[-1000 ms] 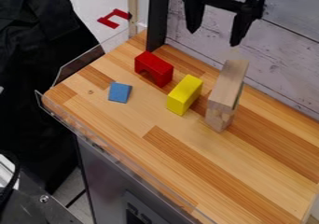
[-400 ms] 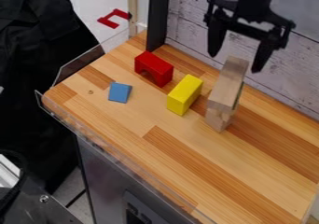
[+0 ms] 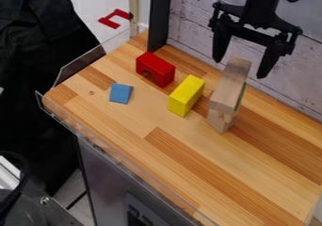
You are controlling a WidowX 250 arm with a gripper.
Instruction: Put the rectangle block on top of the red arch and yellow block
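I should grip the wooden rectangle block (image 3: 230, 85) by its long sides with my gripper next. Then I can set it on top of the red arch and yellow block.
The black gripper (image 3: 241, 68) hangs at the upper right, open, its two fingers spread on either side of the far end of the long wooden rectangle block (image 3: 230, 85) and above it. That block lies on top of a smaller wooden block (image 3: 220, 121), whose lower part shows at the near end. Left of them, the yellow block (image 3: 186, 95) rests on the wooden table. The red arch (image 3: 155, 69) stands farther back to the left, apart from the yellow one.
A small blue block (image 3: 121, 93) lies left of the yellow block. A whitewashed plank wall (image 3: 283, 74) runs behind the table (image 3: 182, 149), with a black post (image 3: 159, 18) at the back corner. Clear plastic edging borders the left and front sides.
The gripper has come down and to the right, from above the back wall to over the rectangle block's far end. Its fingers remain apart, and the blocks have not moved.
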